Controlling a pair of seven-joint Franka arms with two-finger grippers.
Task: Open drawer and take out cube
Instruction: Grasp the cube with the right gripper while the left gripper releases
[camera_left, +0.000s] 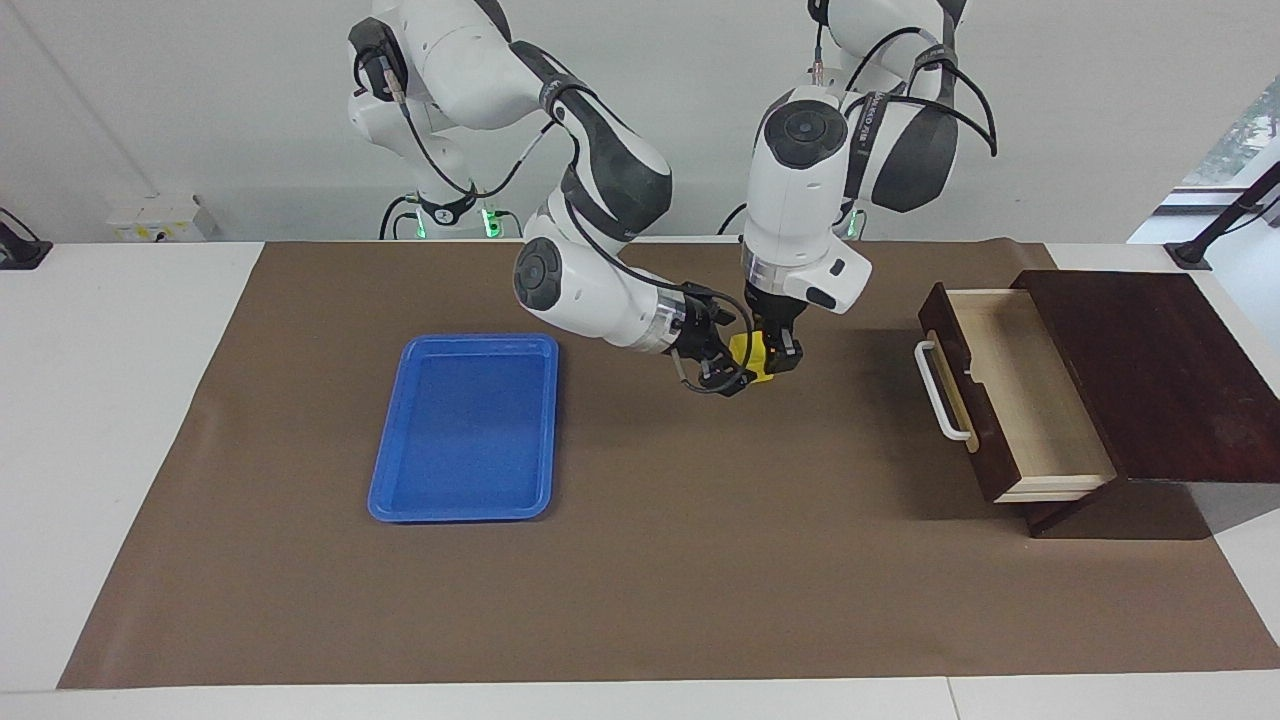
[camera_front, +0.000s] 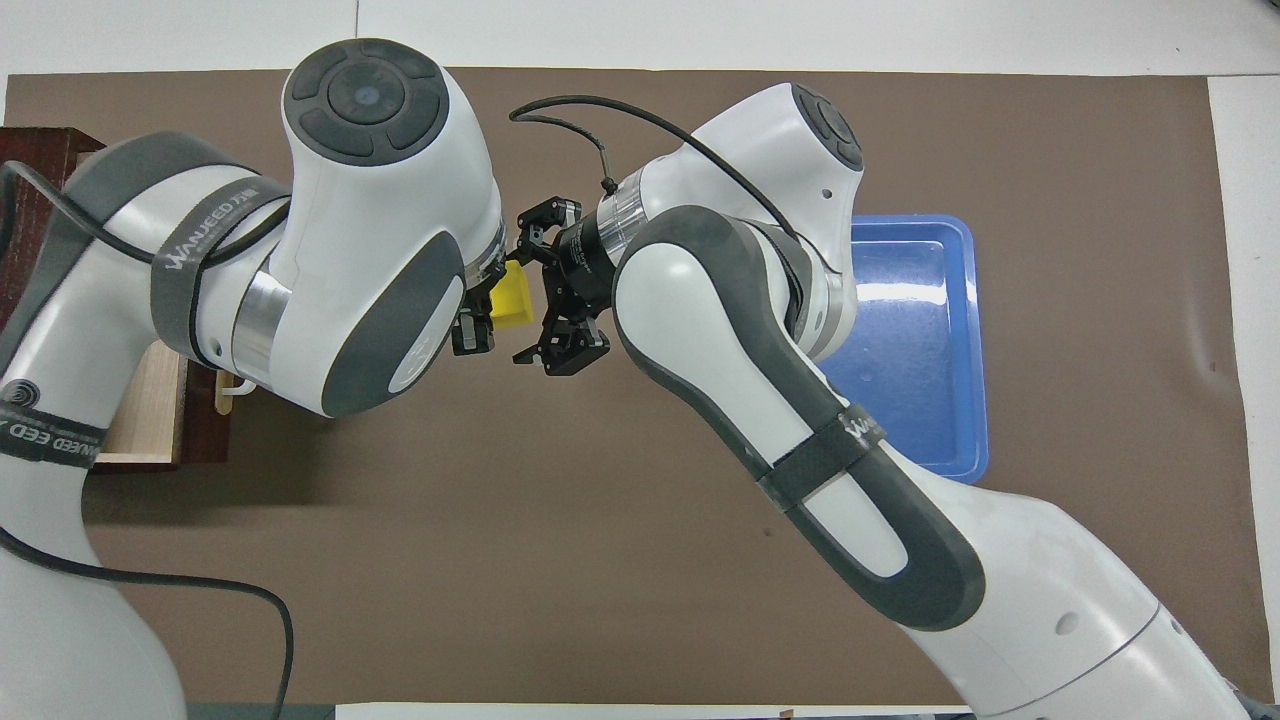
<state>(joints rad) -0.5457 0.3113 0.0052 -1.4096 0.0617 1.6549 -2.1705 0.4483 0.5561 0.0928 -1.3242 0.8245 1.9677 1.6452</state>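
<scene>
My right gripper will take the yellow cube over from my left gripper, so it will next grab the cube by its exposed body (camera_front: 513, 295).
The dark wooden drawer (camera_left: 1030, 390) stands pulled out of its box (camera_left: 1150, 370) at the left arm's end of the table, its pale inside bare and its white handle (camera_left: 940, 392) toward the table's middle. My left gripper (camera_left: 772, 358) points down over the mat's middle, shut on the yellow cube (camera_left: 748, 352) and holding it above the mat. My right gripper (camera_left: 740, 366) comes in sideways, its fingers open on either side of the cube. In the overhead view the cube (camera_front: 512, 303) shows between the left gripper (camera_front: 484, 312) and the right gripper (camera_front: 525, 290).
A blue plastic tray (camera_left: 465, 430) lies on the brown mat (camera_left: 700, 560) toward the right arm's end; it also shows in the overhead view (camera_front: 915, 340). The arms hide most of the drawer (camera_front: 140, 400) from above.
</scene>
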